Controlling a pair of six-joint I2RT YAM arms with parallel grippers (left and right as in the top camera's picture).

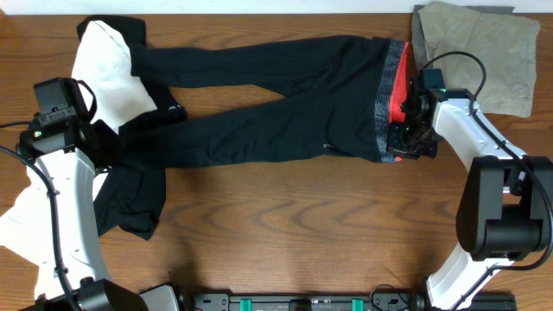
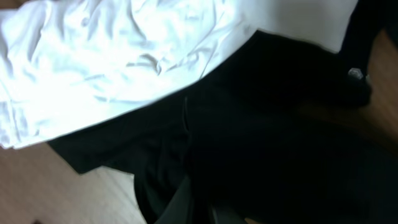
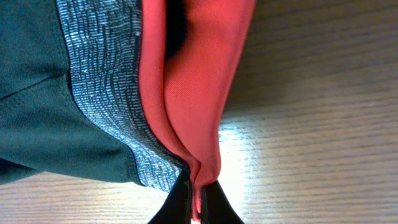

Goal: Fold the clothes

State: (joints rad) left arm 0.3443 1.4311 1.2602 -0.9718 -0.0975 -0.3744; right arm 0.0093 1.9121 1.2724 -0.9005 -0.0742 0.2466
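Note:
The leg's end would fall short if the left gripper opened now, onto the crumpled black piece, close beside the white piece (image 1: 108,73). The left gripper needs to keep holding it.
The long black leggings (image 1: 276,104) lie spread across the table, legs to the left and the grey and red-orange waistband (image 1: 393,91) to the right. My right gripper (image 1: 406,145) is shut on the waistband's near corner; in the right wrist view its fingers (image 3: 198,208) pinch the red-orange lining (image 3: 193,93). My left gripper (image 1: 108,142) sits at the end of the lower leg, and its fingers (image 2: 200,208) are close together in black cloth (image 2: 267,137). The white piece (image 1: 108,73) lies beside the leg ends and also shows in the left wrist view (image 2: 112,56).
A khaki piece (image 1: 484,52) lies at the back right, behind my right arm. A black piece (image 1: 130,194) lies crumpled at the left beside my left arm. More white cloth (image 1: 22,229) shows at the left edge.

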